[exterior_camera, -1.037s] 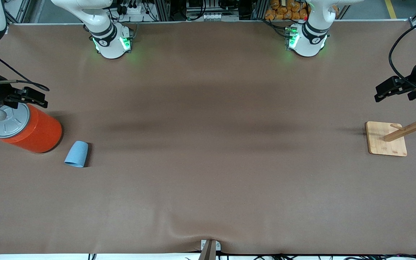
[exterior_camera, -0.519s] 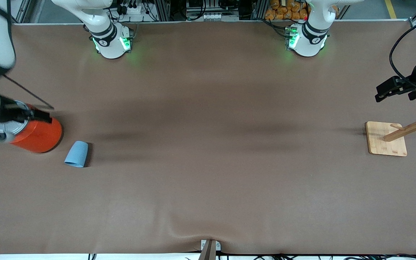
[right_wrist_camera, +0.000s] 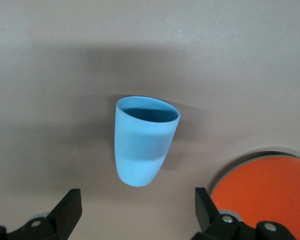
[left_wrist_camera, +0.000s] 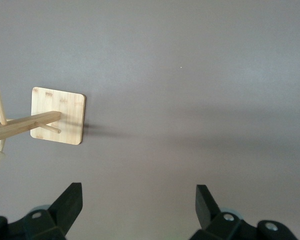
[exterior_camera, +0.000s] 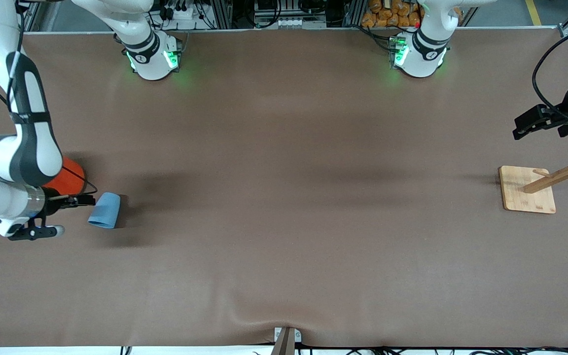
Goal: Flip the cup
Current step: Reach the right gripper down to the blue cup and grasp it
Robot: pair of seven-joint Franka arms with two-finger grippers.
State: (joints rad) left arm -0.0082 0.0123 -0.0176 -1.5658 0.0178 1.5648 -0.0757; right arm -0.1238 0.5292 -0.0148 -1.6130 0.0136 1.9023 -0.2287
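I should grab the light-blue cup [right_wrist_camera: 145, 140] by its bottom end [right_wrist_camera: 138, 175] with my right gripper next. Then I can flip the cup.
The light-blue cup [exterior_camera: 105, 210] lies on its side on the brown table, at the right arm's end, with its mouth toward the front camera. In the right wrist view the cup [right_wrist_camera: 144, 145] lies just ahead of the jaws, bottom end toward them. My right gripper [exterior_camera: 74, 214] is open and empty, still well above the table, short of the cup and not touching it; it also shows in its own wrist view [right_wrist_camera: 137, 210]. My left gripper [exterior_camera: 535, 121] is open and empty, and waits above the table at the left arm's end [left_wrist_camera: 137, 205].
A big orange can [exterior_camera: 69, 176] stands right beside the cup, farther from the front camera, mostly hidden by the right arm; its edge shows in the right wrist view [right_wrist_camera: 265, 192]. A wooden rack on a square base [exterior_camera: 525, 190] stands near the left gripper [left_wrist_camera: 57, 116].
The right arm has swung from over the orange can toward the front camera and come near the cup, still well above it. The cup and the left arm have not moved.
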